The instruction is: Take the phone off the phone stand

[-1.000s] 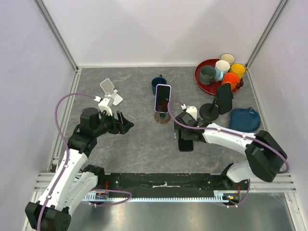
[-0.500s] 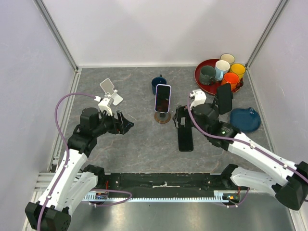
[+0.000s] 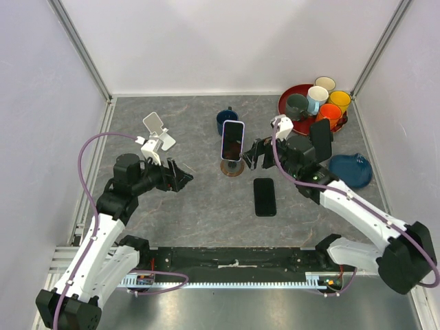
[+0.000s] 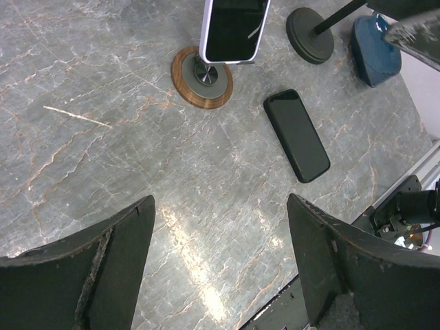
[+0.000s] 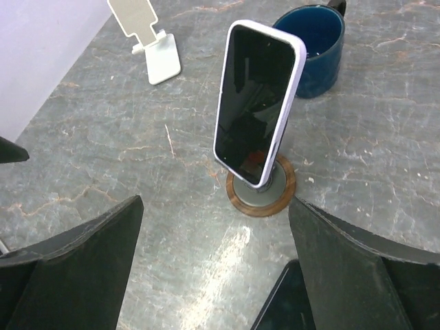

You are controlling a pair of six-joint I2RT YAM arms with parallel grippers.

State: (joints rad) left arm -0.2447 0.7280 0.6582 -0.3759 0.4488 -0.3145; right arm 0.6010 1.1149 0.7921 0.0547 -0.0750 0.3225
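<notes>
Next, my right gripper grabs the lilac phone by its long side edge (image 3: pixel 243 142) (image 5: pixel 284 115). That leaves the phone's lower end free to come off the stand.
A phone in a pale lilac case (image 3: pixel 232 140) stands upright on a round wooden-rimmed stand (image 3: pixel 232 168) at the table's middle. It also shows in the right wrist view (image 5: pixel 258 103) on its stand (image 5: pixel 261 190), and in the left wrist view (image 4: pixel 234 27). A black phone (image 3: pixel 265 196) lies flat on the table in front of it. My right gripper (image 3: pixel 256 155) is open and empty, just right of the standing phone and apart from it. My left gripper (image 3: pixel 177 175) is open and empty, well to its left. An empty black stand (image 3: pixel 298 159) sits to the right.
An empty white folding stand (image 3: pixel 158 130) is at the back left. A blue mug (image 3: pixel 227 118) stands right behind the lilac phone. A red tray (image 3: pixel 287 113) with several cups is at the back right, and a blue dish (image 3: pixel 349 170) is by the right wall.
My right gripper has lifted off the flat black phone and moved back toward the standing lilac phone. The black phone stays on the table. The left arm has not moved.
</notes>
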